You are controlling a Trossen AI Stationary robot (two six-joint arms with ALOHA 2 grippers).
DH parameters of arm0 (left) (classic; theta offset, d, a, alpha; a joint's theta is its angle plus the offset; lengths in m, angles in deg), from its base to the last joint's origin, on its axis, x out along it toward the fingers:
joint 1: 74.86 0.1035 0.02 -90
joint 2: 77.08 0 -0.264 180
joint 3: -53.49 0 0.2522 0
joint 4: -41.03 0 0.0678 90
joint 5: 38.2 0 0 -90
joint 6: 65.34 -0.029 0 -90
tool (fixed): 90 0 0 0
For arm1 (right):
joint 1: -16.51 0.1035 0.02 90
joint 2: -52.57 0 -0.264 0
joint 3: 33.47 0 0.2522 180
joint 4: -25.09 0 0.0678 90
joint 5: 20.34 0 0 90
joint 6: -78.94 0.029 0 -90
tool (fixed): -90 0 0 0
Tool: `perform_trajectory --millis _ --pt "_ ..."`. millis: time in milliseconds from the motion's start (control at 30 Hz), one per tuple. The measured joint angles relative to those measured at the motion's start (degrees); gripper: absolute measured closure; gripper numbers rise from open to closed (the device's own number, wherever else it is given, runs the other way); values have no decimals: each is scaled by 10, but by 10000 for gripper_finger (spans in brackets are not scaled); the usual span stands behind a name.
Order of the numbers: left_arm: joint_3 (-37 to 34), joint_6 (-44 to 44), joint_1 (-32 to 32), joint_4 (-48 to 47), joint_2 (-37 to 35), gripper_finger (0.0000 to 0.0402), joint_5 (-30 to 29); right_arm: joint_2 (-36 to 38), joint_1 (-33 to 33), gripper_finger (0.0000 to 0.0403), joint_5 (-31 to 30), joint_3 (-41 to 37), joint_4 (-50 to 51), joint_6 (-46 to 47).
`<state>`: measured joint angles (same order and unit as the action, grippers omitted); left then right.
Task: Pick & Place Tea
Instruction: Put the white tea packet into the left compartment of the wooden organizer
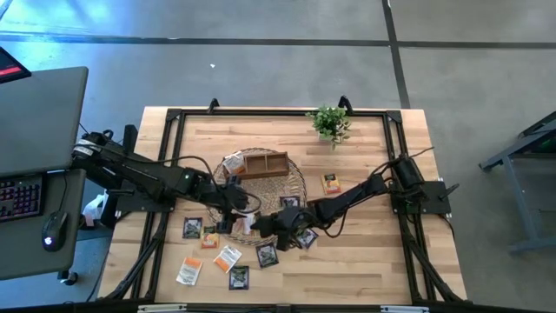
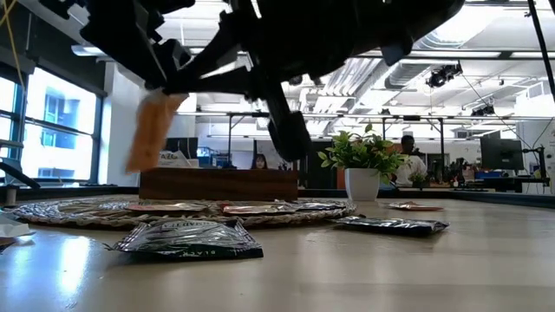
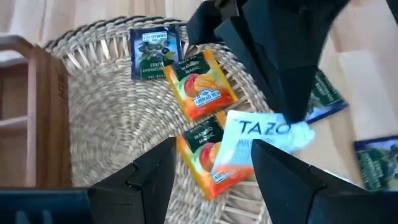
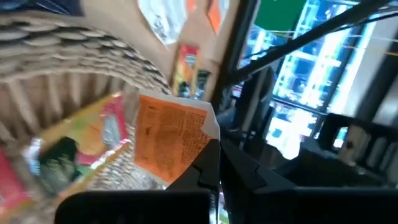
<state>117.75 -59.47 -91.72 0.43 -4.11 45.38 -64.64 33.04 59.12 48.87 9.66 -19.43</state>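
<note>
The white tea packet (image 3: 264,134) hangs with its lower end (image 3: 232,163) beyond my left gripper's fingers, so it moves toward that end and only then closes on the packet.
My right gripper (image 1: 259,224) is over the near edge of the round woven mat (image 1: 278,187), shut on one tea packet (image 4: 171,140). That packet is orange with print on one face and white on the other (image 3: 261,140). My left gripper (image 3: 214,168) is open and hovers just left of it, above two orange packets (image 3: 199,87) that lie flat on the mat. A dark packet (image 3: 154,53) lies farther in on the mat. More packets (image 1: 228,258) lie flat on the table near the near edge. The wooden tray (image 1: 262,163) rests on the mat's far part. My right gripper pinches the tea packet between its two fingers at one corner (image 4: 202,146). The fingers come from above, slanting in from the table's right. The packet is lifted clear of the mat and hangs tilted below the fingers (image 2: 152,130).
A small potted plant (image 1: 330,124) stands near the far edge. One orange packet (image 1: 331,183) lies alone right of the mat. Dark packets (image 2: 186,238) lie on the table by the near edge. A desk with a keyboard (image 1: 22,196) stands left of the table.
</note>
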Motion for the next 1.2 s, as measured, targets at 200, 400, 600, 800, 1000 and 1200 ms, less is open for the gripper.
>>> perform_trajectory --millis 200,400,600,800,1000,1200 --pt "0 -12 0 0 0 195 79 0 0 402 -5 0 -27 -36" --pt "0 -12 0 0 0 195 78 0 0 402 57 0 -61 -57" --pt "0 -11 0 0 0 195 101 0 0 402 89 0 -69 -57" --pt "0 -11 0 16 8 195 151 0 -12 402 86 0 -106 -57" --pt "0 -9 0 32 7 195 149 0 -22 402 91 0 -123 -52" --pt "0 -9 0 24 7 208 133 0 -21 402 80 0 -91 -46"
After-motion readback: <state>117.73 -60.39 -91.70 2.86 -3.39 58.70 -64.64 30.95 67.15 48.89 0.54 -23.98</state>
